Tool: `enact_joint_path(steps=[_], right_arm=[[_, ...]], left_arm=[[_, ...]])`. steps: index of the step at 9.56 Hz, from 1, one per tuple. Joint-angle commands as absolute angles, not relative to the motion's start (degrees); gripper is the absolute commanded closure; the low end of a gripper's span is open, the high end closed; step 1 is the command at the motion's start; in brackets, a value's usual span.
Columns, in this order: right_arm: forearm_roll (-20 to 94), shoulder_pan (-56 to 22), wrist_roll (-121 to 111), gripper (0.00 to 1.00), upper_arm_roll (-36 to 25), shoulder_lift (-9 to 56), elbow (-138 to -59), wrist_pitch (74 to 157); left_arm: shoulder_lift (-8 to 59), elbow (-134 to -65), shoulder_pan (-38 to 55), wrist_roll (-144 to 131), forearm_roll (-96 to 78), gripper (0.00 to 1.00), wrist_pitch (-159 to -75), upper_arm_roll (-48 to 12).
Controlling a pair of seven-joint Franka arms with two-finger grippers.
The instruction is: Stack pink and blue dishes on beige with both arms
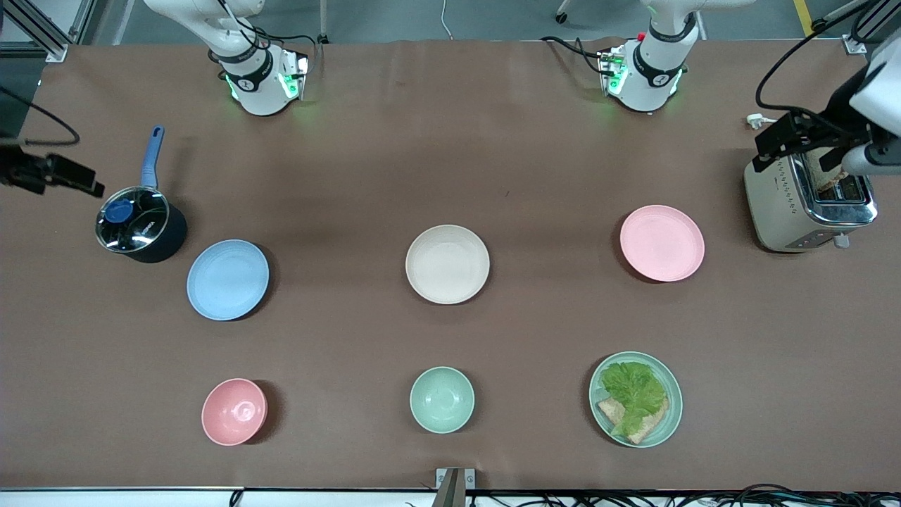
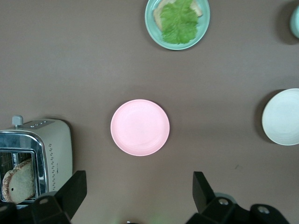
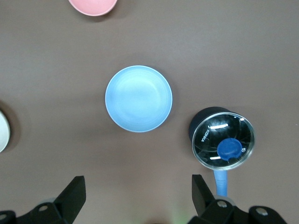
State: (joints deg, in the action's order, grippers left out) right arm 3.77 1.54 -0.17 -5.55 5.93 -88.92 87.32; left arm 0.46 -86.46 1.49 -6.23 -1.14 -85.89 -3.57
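I will next pick up the pale pink plate by its rim with my left gripper, so that it can be stacked on the beige plate (image 1: 448, 264).
The pale pink plate (image 1: 662, 243) lies toward the left arm's end of the table, the light blue plate (image 1: 227, 279) toward the right arm's end, and the beige plate (image 1: 448, 264) midway between them. All three are bare and apart. My left gripper (image 2: 139, 179) hangs open high above the table, with the pink plate (image 2: 140, 127) in its wrist view; in the front view the left gripper (image 1: 778, 149) shows beside the toaster. My right gripper (image 3: 138, 183) hangs open high up too, and the blue plate (image 3: 138, 98) shows in its wrist view; the right gripper (image 1: 67, 179) sits at the front view's edge.
A dark pot with a glass lid and blue handle (image 1: 141, 225) stands beside the blue plate. A toaster (image 1: 809, 204) holding toast stands beside the pink plate. Nearer the front camera are a pink bowl (image 1: 234, 411), a mint bowl (image 1: 442, 399) and a mint plate with lettuce and bread (image 1: 667, 415).
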Motion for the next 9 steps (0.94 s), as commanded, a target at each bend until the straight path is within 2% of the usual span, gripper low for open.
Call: enact_joint_path(steps=[1,3,5,7,9], right_arm=[[8.77,1.67,-4.28,0.00,-8.95,10.96,-93.05,93.05],[11.15,1.67,-9.73,0.00,-11.07,12.65,-101.73,104.44],[12.73,2.54,-15.60,0.00,-11.25,15.72,-107.64,114.48],[20.00,3.16,-25.00,0.00,-12.65,19.49,-112.04,121.87],[28.43,3.69,-35.72,0.00,-14.41,23.97,-113.99,125.76]], left_arm=[[2.37,-96.62,1.58,-1.53,-1.58,0.00,-95.56,-0.37],[4.20,-106.04,1.41,5.93,-1.93,0.00,-105.94,2.27],[10.95,-112.11,0.53,16.73,-2.28,0.00,-117.71,2.46],[15.79,-116.70,-1.66,19.06,-2.29,0.00,-125.13,2.46],[20.28,-118.03,-2.45,21.88,-2.37,0.22,-125.42,2.46]])
